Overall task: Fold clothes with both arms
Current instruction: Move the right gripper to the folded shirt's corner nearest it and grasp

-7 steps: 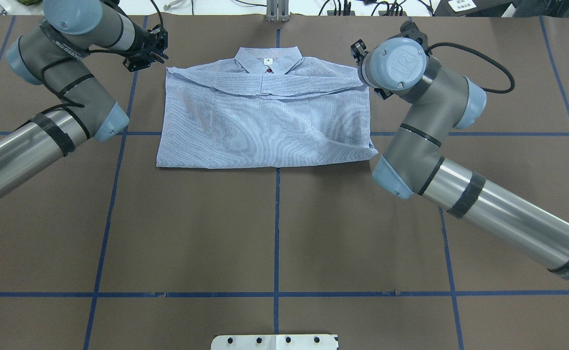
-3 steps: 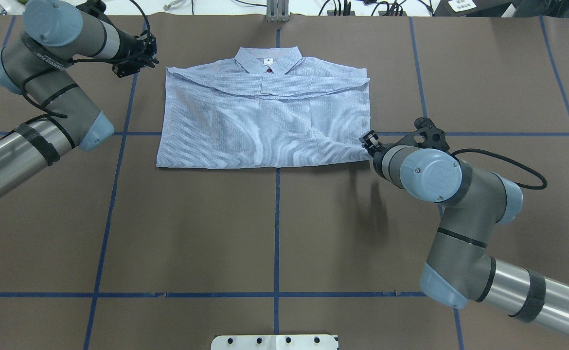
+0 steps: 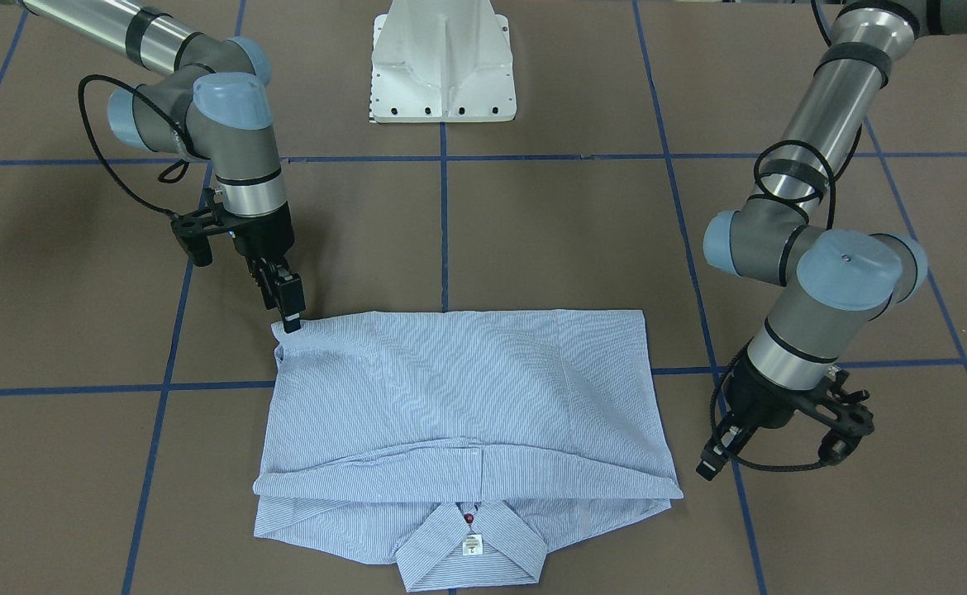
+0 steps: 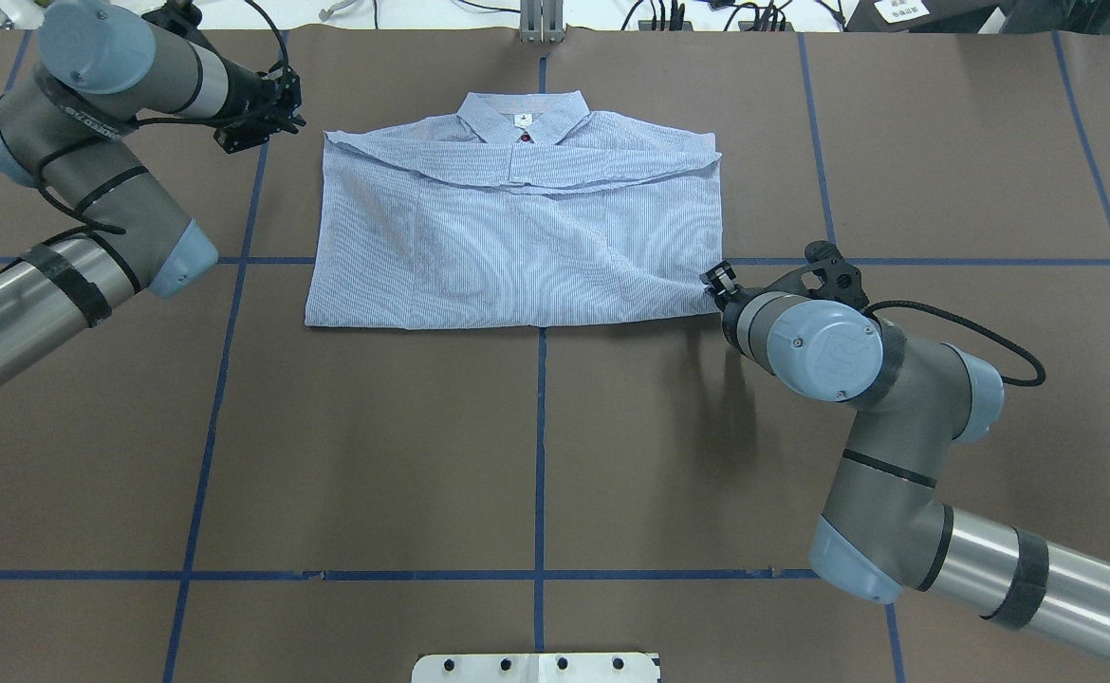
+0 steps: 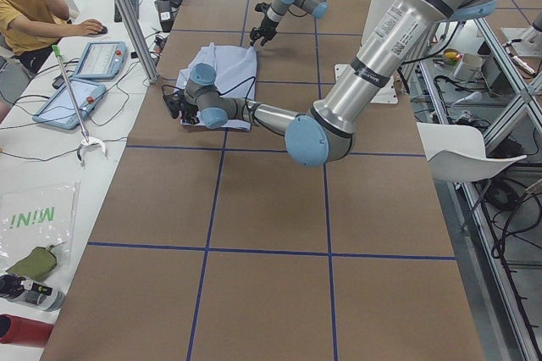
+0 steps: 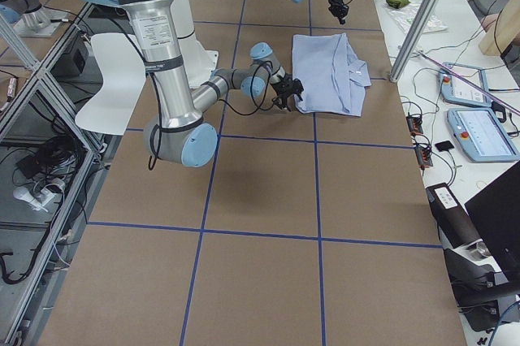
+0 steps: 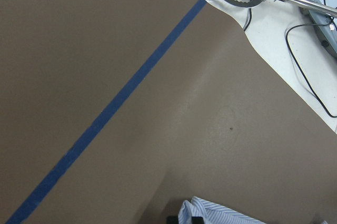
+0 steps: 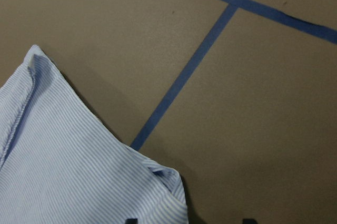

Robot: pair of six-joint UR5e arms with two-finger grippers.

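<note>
The shirt has a small fold standing up at its edge, so my right gripper needs to grab the shirt by its hem corner (image 3: 287,328) (image 8: 175,206) next.
The striped shirt (image 4: 517,228) lies folded into a flat rectangle on the brown table, its collar (image 3: 469,549) on the far side from me. My right gripper (image 3: 289,318) is down at the shirt's near right corner (image 4: 721,296). In the right wrist view its fingers stand wide apart, and the corner (image 8: 168,187) lies between them, not gripped. My left gripper (image 4: 297,119) hangs just left of the shirt's far left corner and is empty. In the left wrist view that corner (image 7: 210,211) shows at the bottom edge, and the fingertips look slightly apart.
The white pedestal base (image 3: 442,66) stands at the table's near edge. Blue tape lines (image 4: 540,446) cross the brown table cover. An aluminium post (image 4: 541,24) stands at the far edge. An operator (image 5: 34,5) sits beyond it with tablets and cables.
My right arm swung from the shirt's far right corner down to its near right corner. My left gripper drew back leftward from the far left corner. The shirt has not moved.
</note>
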